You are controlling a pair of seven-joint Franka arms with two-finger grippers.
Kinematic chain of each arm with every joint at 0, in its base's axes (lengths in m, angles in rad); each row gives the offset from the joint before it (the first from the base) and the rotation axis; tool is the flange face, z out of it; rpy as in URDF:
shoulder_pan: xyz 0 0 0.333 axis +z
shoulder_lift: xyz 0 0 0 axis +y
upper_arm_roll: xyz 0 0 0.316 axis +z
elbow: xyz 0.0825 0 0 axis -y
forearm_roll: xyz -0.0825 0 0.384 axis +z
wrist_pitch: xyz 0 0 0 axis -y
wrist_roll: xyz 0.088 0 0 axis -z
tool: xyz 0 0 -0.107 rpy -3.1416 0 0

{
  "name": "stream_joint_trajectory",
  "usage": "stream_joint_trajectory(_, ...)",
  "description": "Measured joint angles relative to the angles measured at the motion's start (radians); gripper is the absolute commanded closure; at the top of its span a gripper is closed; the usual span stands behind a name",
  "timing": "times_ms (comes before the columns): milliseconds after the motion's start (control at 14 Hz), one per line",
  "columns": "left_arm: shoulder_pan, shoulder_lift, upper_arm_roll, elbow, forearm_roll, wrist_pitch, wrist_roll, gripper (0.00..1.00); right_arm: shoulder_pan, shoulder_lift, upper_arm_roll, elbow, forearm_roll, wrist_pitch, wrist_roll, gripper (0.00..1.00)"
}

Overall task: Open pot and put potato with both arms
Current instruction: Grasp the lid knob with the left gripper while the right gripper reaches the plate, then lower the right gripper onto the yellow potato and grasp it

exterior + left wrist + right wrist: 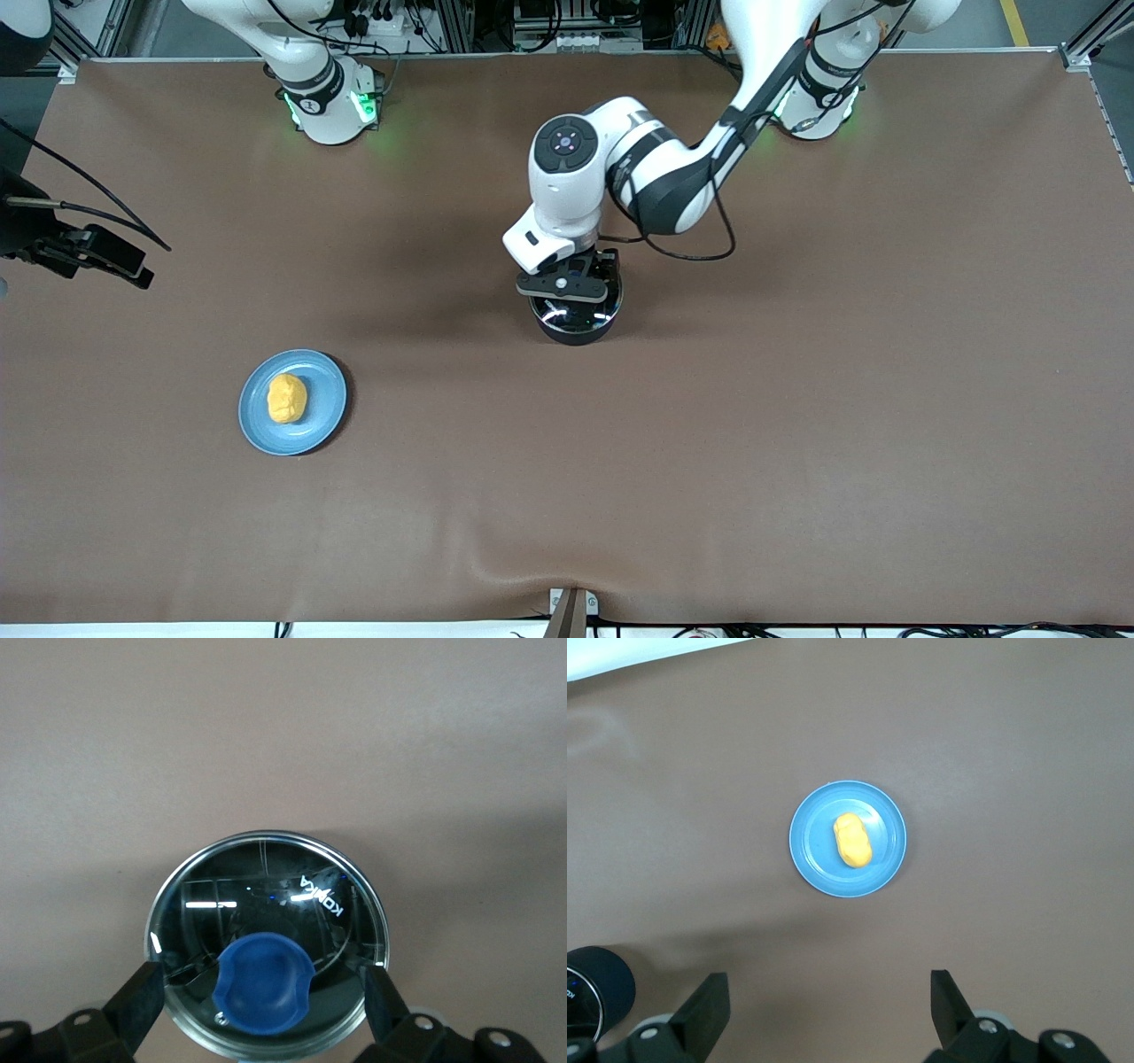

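My left gripper's fingers are above the blue knob [263,983], over the lid's rim [384,935], so closing now would miss. My left gripper lowers first, then closes.
The black pot [578,326] stands mid-table with its clear glass lid [266,895] on it. Its handle is hidden under the left hand. My left gripper [571,297] is low over the lid, open, one finger on each side of the blue knob [263,983] and clear of it. The left gripper [260,981] holds nothing. The yellow-orange potato [287,398] lies on a light-blue plate [323,416], nearer the front camera and toward the right arm's end. My right gripper [124,261] hangs high, open and empty; its wrist view [828,988] shows the potato [852,840] far below.
The plate [815,864] lies on the brown table cover, well apart from the pot [598,992]. The left arm's wrist [656,168] reaches over the table's middle. A small bracket [571,607] sits at the table's front edge.
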Motion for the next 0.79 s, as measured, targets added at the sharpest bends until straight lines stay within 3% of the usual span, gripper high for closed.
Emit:
stream_joint_trajectory(214, -0.004, 0.016, 0.0, -0.037, 0.041, 0.02, -0.011, 0.0, 0.002, 0.033, 0.004, -0.027, 0.002, 0.02, 0.0, 0.0)
stream_joint_trajectory(500, -0.009, 0.01, -0.002, -0.076, 0.044, 0.026, -0.011, 0.0, 0.037, 0.059, 0.015, -0.248, 0.003, 0.356, 0.004, 0.0)
stream_joint_trajectory(786, -0.02, -0.001, -0.004, -0.092, 0.045, 0.026, -0.011, 0.03, 0.059, 0.105, 0.017, -0.384, 0.003, 0.59, 0.003, 0.0)
